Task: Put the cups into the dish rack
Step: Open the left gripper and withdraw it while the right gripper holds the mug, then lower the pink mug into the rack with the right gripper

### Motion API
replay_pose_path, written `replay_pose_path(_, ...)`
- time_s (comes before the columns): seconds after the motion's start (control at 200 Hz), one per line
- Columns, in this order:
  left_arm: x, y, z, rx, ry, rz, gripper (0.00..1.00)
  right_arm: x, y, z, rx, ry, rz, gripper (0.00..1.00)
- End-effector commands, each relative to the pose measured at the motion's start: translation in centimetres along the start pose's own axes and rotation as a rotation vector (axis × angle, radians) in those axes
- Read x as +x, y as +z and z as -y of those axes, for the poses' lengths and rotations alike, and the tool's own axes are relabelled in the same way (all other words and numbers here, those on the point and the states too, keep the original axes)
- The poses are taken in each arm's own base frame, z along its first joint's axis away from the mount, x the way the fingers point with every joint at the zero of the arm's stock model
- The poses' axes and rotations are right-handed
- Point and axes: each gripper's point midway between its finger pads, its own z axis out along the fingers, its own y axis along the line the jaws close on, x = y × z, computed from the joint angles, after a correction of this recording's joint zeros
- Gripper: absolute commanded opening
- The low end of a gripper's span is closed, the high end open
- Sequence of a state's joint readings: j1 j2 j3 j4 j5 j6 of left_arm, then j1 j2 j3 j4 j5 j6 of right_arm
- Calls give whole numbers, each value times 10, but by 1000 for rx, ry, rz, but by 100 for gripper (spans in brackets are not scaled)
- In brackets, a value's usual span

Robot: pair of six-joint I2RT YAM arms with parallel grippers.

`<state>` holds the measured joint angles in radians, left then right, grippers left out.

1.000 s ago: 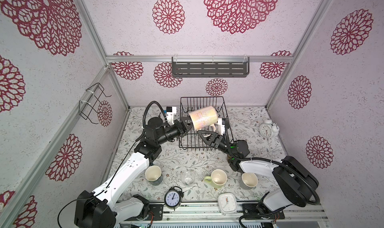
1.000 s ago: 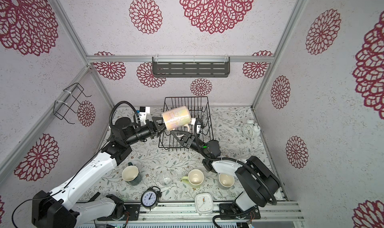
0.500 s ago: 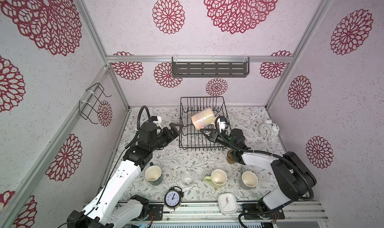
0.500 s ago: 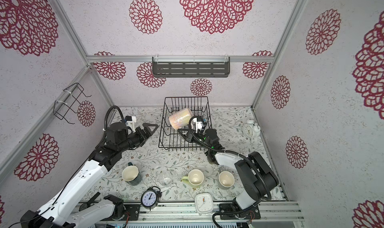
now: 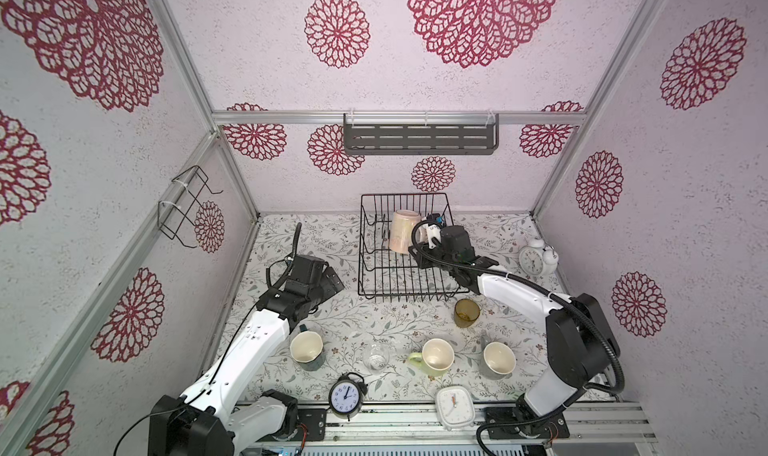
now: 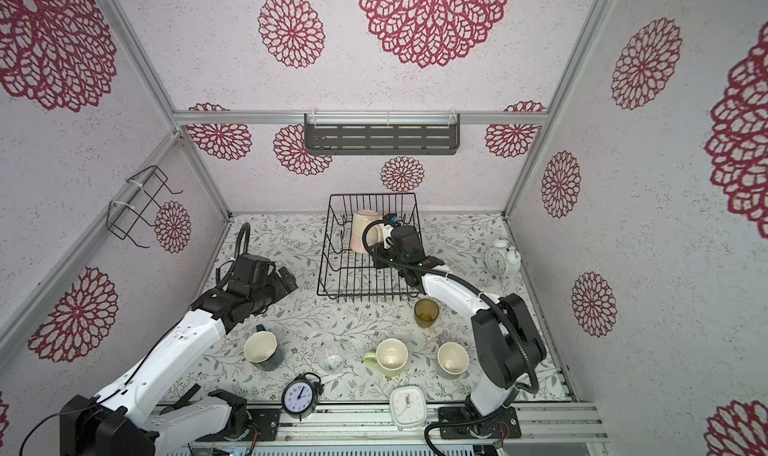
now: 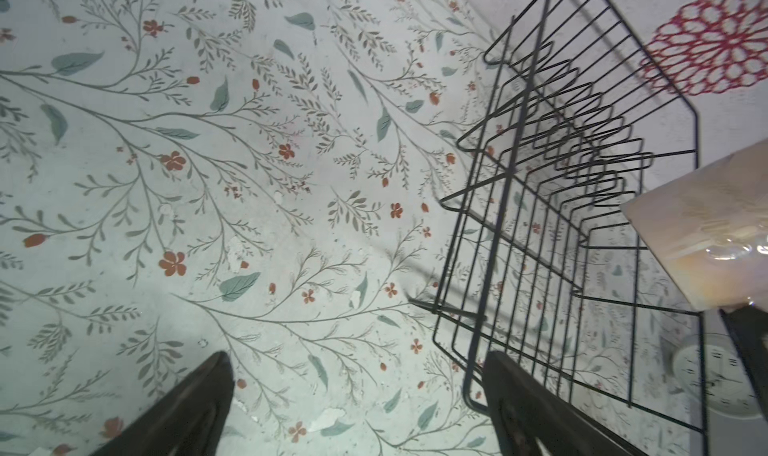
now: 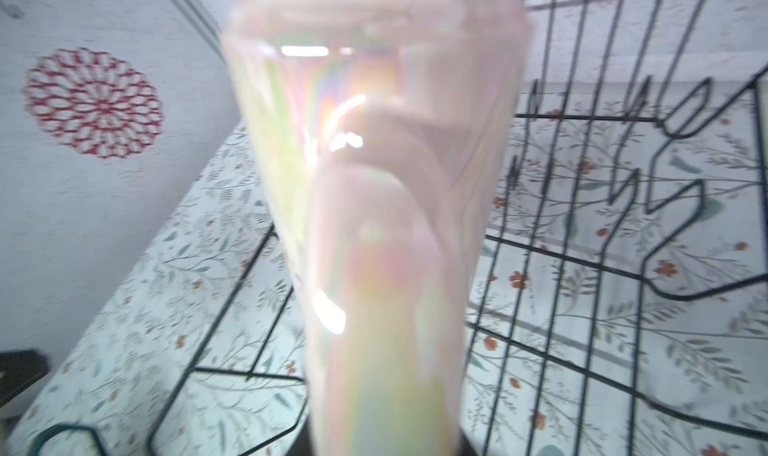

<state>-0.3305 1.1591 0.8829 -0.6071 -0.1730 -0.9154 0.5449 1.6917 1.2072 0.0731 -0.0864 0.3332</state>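
Note:
My right gripper needs to hold on to the tall pale pink mug [image 5: 401, 230] and move about 5 cm down and about 3 cm outward before letting go, because the mug would drop if I opened now above the rack's wire bottom.
The tall pale pink mug [image 5: 401, 230] [image 6: 363, 229] stands on end over the back of the black wire dish rack [image 5: 365, 267] [image 6: 325, 267]. My right gripper [image 5: 419, 244] is shut on it, and the mug [image 8: 374, 208] fills the right wrist view and hides the fingers. My left gripper [image 5: 330, 282] [image 7: 357, 360] hangs open and empty over the mat, just left of the rack [image 7: 540, 208]. On the mat in front stand the dark teal mug [image 5: 306, 348], clear glass [image 5: 376, 356], yellow-green mug [image 5: 435, 356], grey mug [image 5: 498, 358] and amber tumbler [image 5: 466, 312].
A black alarm clock [image 5: 345, 396] and a white square clock [image 5: 455, 403] sit at the front edge, and a white twin-bell clock [image 5: 534, 259] stands right of the rack. A wire wall holder [image 5: 183, 208] hangs on the left wall, a grey slotted shelf [image 5: 419, 138] on the back wall.
My left gripper let go of the pink mug, opened wide and drew back left and down. The right gripper carried the mug back and down over the rack, turning it on end.

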Motion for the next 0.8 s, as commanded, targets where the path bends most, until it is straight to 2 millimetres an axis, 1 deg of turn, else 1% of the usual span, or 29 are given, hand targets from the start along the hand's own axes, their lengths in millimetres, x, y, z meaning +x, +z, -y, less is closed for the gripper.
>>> replay_pose_path(0.0, 3, 7, -11, -51, 20, -3, 97, -26, 1, 28, 179, -57, 59, 0)
replay_pose_path(0.09, 7, 9, -13, -54, 27, -20, 97, -20, 13, 38, 224, -49, 46, 0)
replay_pose_path(0.205, 8, 6, -11, -39, 26, -21, 97, -17, 24, 38, 214, -49, 36, 0)
replay_pose_path(0.285, 6, 2, -12, -32, 22, -11, 97, -17, 26, 38, 213, -54, 29, 0)
replay_pose_path(0.44, 3, -5, -10, -2, 17, 17, 97, -24, 24, 36, 215, -76, 39, 0)
replay_pose_path(0.505, 2, -7, -2, 42, 15, 15, 97, -27, 21, 34, 211, -89, 40, 0)
replay_pose_path(0.581, 0, -13, 13, 115, 14, 10, 97, -32, 15, 28, 182, -110, 53, 0)
replay_pose_path(0.631, -2, -18, 23, 164, 13, 10, 97, -36, 11, 23, 165, -124, 61, 0)
replay_pose_path(0.701, -6, -26, 36, 220, 10, 11, 97, -40, 6, 22, 172, -130, 56, 0)
replay_pose_path(0.791, -12, -35, 51, 286, 9, 13, 97, -35, 6, 23, 176, -147, 24, 0)
